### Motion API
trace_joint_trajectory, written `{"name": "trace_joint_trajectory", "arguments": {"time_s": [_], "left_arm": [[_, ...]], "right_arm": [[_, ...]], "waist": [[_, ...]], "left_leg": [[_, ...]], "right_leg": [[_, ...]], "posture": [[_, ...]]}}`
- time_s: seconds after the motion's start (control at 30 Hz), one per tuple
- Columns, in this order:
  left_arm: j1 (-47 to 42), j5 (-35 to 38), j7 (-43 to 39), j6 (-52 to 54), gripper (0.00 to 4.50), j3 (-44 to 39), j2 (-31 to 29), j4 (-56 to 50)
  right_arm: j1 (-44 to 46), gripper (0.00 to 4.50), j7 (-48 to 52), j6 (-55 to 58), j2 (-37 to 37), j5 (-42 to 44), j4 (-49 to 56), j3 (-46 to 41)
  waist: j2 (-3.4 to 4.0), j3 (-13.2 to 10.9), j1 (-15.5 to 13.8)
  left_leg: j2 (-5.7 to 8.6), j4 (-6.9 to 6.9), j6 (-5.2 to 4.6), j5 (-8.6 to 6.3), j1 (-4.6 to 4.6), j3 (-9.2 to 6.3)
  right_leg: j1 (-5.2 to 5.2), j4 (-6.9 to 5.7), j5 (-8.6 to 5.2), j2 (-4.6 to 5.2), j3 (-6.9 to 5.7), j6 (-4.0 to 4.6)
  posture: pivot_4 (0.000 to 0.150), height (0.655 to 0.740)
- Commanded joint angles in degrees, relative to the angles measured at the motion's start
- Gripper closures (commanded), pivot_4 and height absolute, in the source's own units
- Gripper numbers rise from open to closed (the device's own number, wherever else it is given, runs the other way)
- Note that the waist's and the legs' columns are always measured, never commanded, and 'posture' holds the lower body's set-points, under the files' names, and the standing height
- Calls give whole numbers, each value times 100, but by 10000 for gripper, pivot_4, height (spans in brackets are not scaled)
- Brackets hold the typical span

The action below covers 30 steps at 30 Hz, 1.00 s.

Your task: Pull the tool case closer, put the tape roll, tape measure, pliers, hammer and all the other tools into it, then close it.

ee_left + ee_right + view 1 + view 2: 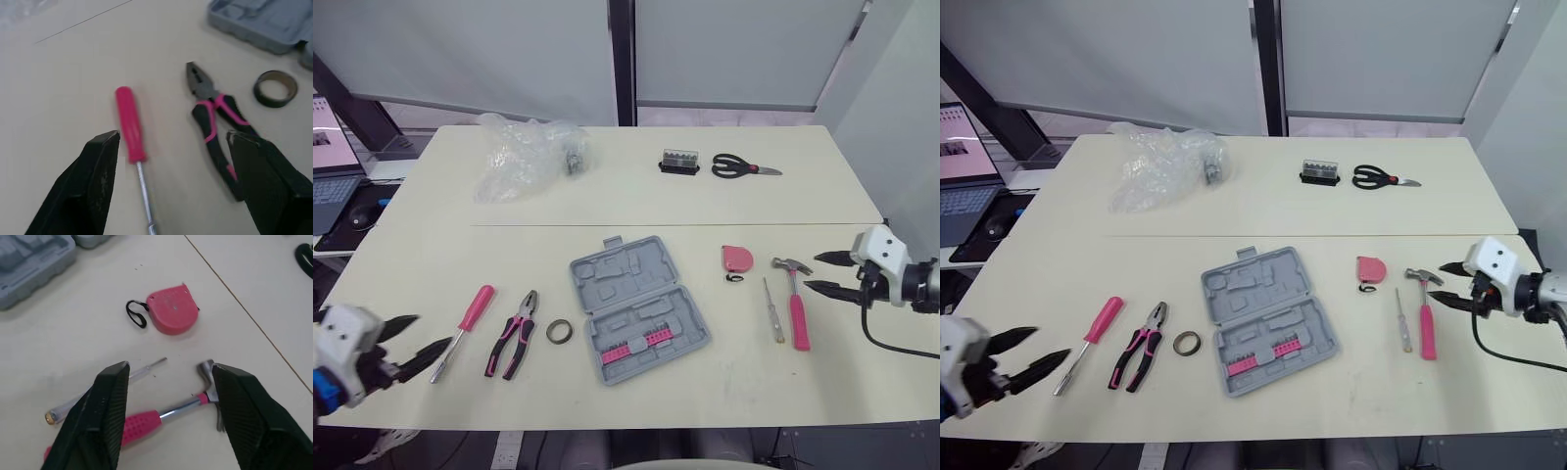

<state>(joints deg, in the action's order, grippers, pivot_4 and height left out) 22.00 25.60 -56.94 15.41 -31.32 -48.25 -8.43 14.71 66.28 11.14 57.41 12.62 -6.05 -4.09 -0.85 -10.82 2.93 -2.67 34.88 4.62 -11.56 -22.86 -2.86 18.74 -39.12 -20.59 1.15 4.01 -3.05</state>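
Observation:
The tape roll's outside curves round, but its open hole gives facing sides. My left gripper pinches the tape roll by its ring side next.
The grey tool case (636, 306) lies open at the table's middle, pink bits in its near half. Left of it lie a dark tape roll (559, 331), pink-handled pliers (515, 343) and a pink screwdriver (463, 328). To its right are the pink tape measure (736, 259), a thin screwdriver (772, 309) and a pink-handled hammer (795, 299). My left gripper (411, 345) is open at the near left, just short of the pink screwdriver (131, 132). My right gripper (828, 274) is open just right of the hammer (168, 412), holding nothing.
At the table's far side lie a crumpled clear plastic bag (524, 154), a small black bit holder (679, 163) and black scissors (741, 167). A laptop (333, 162) sits on a side desk off the left edge. A seam (685, 225) crosses the table.

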Motion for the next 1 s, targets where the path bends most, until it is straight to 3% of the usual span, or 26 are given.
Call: {"name": "trace_joint_trajectory", "arguments": {"time_s": [0.03,0.27,0.3,0.53,1.0], "left_arm": [[-431,-99,-29,254,21919,676,-186,-434],[-1798,-887,-167,176,44587,2296,-244,59],[-1955,-995,-216,137,45000,2483,-242,148],[-2813,-1569,-341,-142,45000,3361,-100,792],[-3425,-2180,-347,-213,45000,4177,217,972]], "right_arm": [[349,27380,-27,225,-51,-228,353,359],[1166,42843,-179,663,-666,-913,632,1451],[1265,44859,-231,758,-798,-1000,651,1583],[1830,44859,-544,831,-1568,-1571,258,2245],[2364,44859,-854,232,-2560,-2197,-986,2756]], "waist": [[0,0,0],[-1,0,17],[-1,-1,19],[-1,-1,1],[-2,-1,6]], "left_leg": [[0,0,0,0,0,0],[-1,1,0,0,-11,0],[-1,1,0,0,-13,0],[2,22,1,2,-107,-4],[3,61,-1,4,-106,-8]], "right_leg": [[0,0,0,0,0,0],[13,0,3,-7,2,0],[18,0,3,-7,2,0],[127,-54,4,-9,-2,1],[133,-104,4,-12,-4,1]], "posture": [[1500,7400],[1500,7400],[1500,7400],[1500,7400],[1500,7400]]}}
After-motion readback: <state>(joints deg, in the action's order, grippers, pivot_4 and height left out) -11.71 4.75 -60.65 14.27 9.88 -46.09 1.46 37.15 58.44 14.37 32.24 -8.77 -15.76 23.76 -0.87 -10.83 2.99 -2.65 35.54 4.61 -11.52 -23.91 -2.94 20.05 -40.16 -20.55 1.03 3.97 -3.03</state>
